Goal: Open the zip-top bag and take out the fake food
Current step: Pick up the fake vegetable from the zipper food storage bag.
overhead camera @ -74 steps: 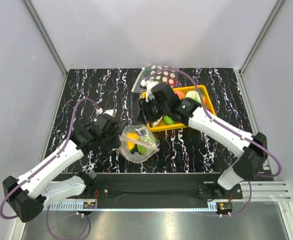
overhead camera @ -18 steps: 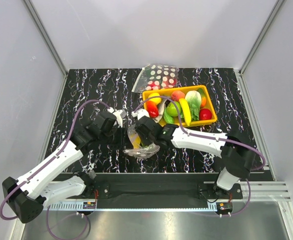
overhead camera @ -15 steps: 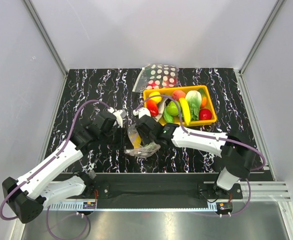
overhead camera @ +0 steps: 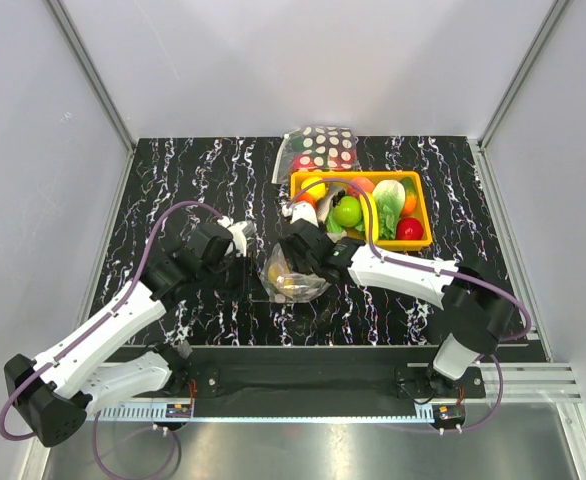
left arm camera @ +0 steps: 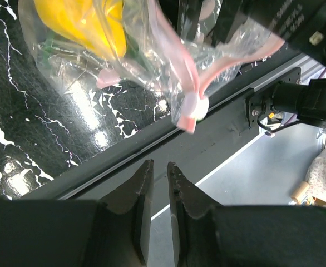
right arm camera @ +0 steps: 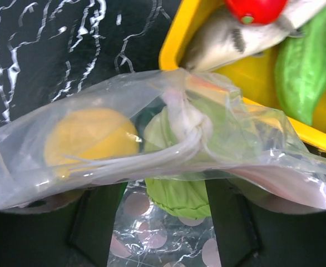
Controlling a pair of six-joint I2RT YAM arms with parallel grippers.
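Note:
I will grab the zip-top bag with my left gripper by the plastic edge [overhead camera: 266, 274] [left arm camera: 59, 65] beside the yellow piece. That leaves the bag's opening free for taking out the food.
The zip-top bag [overhead camera: 291, 279] lies crumpled on the black table between my two grippers, its pink zip strip [left arm camera: 181, 61] and white slider [left arm camera: 196, 109] showing in the left wrist view. Fake food shows inside it: a yellow piece [right arm camera: 90, 136] and a green piece [right arm camera: 177, 196]. My right gripper [overhead camera: 302, 250] [right arm camera: 163, 192] is at the bag's mouth, jaws wide open either side of the green piece, with bag plastic draped over them. My left gripper [overhead camera: 240, 238] [left arm camera: 159, 164] hangs just left of the bag, jaws a narrow slit apart with nothing between them.
A yellow tray [overhead camera: 425, 214] behind the bag holds several toy fruits and vegetables; its rim [right arm camera: 173, 45] sits close to the right gripper. A bag with large polka dots [overhead camera: 318, 150] lies behind the tray. Beyond the left fingers is the table's near edge [left arm camera: 152, 146].
My right gripper's jaws have spread much wider at the bag's mouth. The bag has bunched up and shifted slightly toward the tray. The left arm has shifted sideways and risen a little.

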